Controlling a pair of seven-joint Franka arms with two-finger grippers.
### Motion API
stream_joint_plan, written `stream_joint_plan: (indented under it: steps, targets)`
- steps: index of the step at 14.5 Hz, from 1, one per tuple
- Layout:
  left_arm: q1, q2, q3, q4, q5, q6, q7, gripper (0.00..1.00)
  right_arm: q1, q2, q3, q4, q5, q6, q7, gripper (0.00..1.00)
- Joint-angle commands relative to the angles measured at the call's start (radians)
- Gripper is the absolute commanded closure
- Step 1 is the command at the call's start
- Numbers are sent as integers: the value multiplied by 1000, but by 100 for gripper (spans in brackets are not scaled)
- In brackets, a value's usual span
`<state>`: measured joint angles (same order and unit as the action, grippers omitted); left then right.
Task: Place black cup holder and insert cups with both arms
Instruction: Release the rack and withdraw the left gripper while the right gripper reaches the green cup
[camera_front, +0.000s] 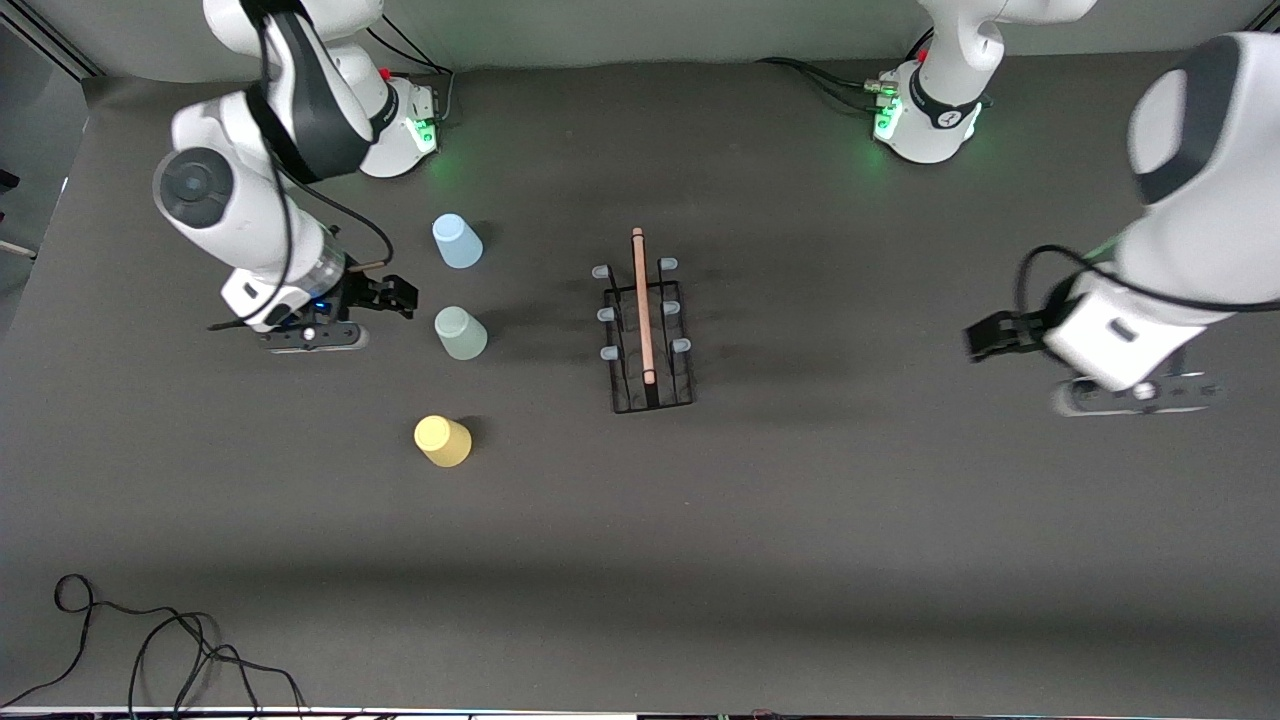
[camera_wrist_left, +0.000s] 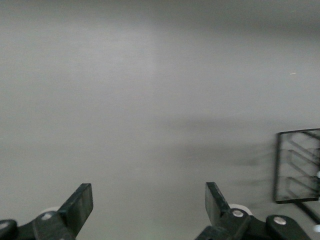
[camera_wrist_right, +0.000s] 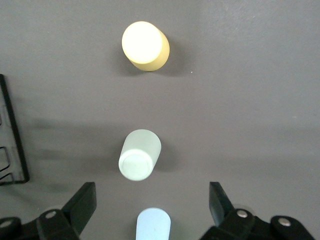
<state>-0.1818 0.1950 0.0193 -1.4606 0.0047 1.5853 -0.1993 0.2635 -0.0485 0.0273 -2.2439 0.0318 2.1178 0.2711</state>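
The pale green cup needs to go into the black cup holder, so my right gripper should grab the cup by its round side next.
The black cup holder stands mid-table, its pale wooden rod on top; an end of it shows in the left wrist view and an edge in the right wrist view. Three cups stand in a row toward the right arm's end: light blue, pale green, and yellow nearest the front camera. My right gripper is open and empty, beside the blue and green cups. My left gripper is open and empty over bare table toward the left arm's end.
A loose black cable lies at the table's edge nearest the front camera, at the right arm's end. The arm bases glow green along the edge farthest from the front camera. The dark mat is bare round the holder.
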Motion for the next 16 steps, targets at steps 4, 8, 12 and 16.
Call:
stream_joint_plan:
  steps: [4, 8, 12, 16]
  targets:
    - [83, -141, -12, -148, 8, 35, 181, 0, 91, 73, -10, -151, -7, 267, 123, 0]
    - [140, -163, -10, -181, -57, 2, 235, 0, 91, 145, -9, -204, -7, 396, 126, 0]
    - [140, -161, -10, -182, -29, 34, 235, 0, 106, 225, -9, -217, -7, 482, 131, 0]
    - [140, -160, -10, -182, 15, 120, 235, 0, 108, 259, -9, -215, -7, 508, 158, 8]
